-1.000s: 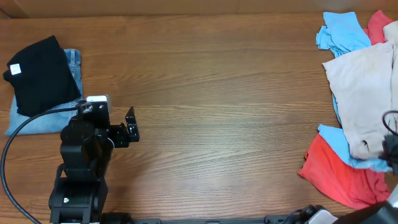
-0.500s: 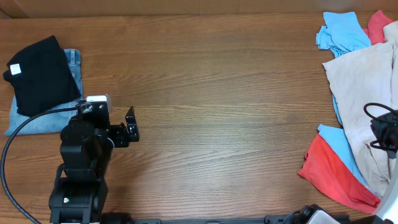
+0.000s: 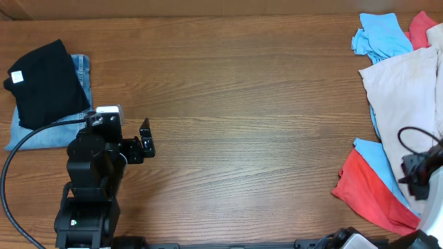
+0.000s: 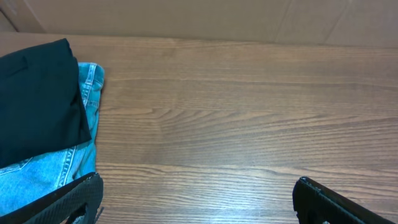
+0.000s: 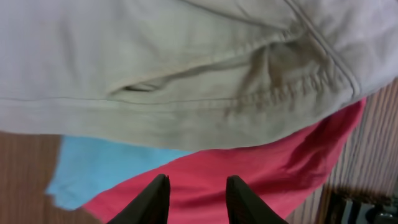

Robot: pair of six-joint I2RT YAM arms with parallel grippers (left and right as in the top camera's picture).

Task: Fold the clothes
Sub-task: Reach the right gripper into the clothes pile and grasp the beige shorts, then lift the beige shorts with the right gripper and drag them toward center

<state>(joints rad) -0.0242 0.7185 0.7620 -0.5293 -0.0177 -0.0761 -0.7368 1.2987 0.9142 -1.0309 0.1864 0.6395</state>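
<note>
The right gripper takes hold of the pale beige trousers point(image 3: 401, 90) by their near edge point(image 3: 410, 196) beside the slit pocket next, to draw them out for folding.
The pale beige trousers point(image 3: 401, 90) lie crumpled in a pile at the table's right edge, over a red cloth point(image 3: 367, 197) and a light blue cloth point(image 3: 379, 34). In the right wrist view the trousers point(image 5: 186, 62) fill the top, with a slit pocket and seam showing. My right gripper point(image 3: 414, 178) hovers over the near end of this pile. Its fingers point(image 5: 194, 199) are open and empty above the red cloth point(image 5: 267, 168), just below the trousers' edge. My left gripper point(image 3: 145, 140) is open and empty over bare wood at the left point(image 4: 199, 199).
A folded black garment point(image 3: 45, 79) lies on folded blue jeans point(image 3: 41, 135) at the far left, also in the left wrist view point(image 4: 37, 93). A blue cloth point(image 5: 106, 168) shows beside the red one. The pile hangs near the right table edge.
My right gripper has moved toward the front edge over the pile, and the beige fabric's lower end has shifted. The left arm has not moved.
</note>
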